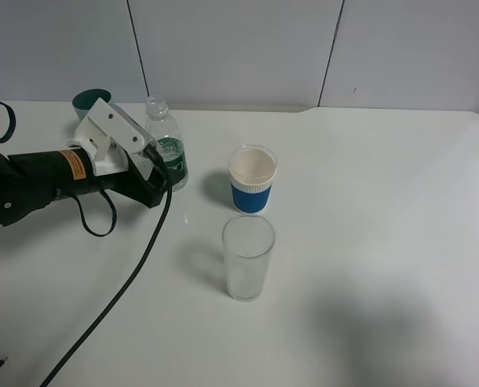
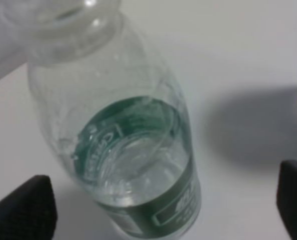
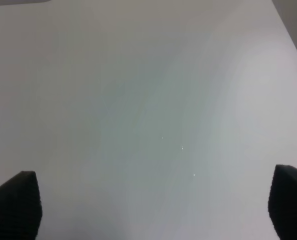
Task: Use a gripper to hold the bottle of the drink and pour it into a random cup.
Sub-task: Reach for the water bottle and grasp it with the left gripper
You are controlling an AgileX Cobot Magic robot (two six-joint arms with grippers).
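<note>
I next need to pour into the cup [image 1: 247, 258], so my left gripper should grab the bottle around its green-labeled body. The bottle's uncapped opening stays free that way.
The bottle of the drink [image 1: 166, 139] stands upright and uncapped at the back left of the table, clear with a green label and some water inside. My left gripper [image 1: 159, 172], a bulky black device with a white jaw piece, reaches in from the left and stands open just short of it. In the left wrist view the bottle [image 2: 133, 150] sits between the two black fingertips [image 2: 23, 207], with a gap on each side. The cup [image 1: 247, 258], a tall clear glass, stands apart near the table's middle. My right gripper [image 3: 151, 205] is open over bare table.
A white paper cup with a blue sleeve [image 1: 252, 179] stands just behind the glass, right of the bottle. A teal tumbler [image 1: 90, 100] peeks out behind the left gripper. A black cable [image 1: 118, 294] trails to the front left across the white table [image 1: 385, 242].
</note>
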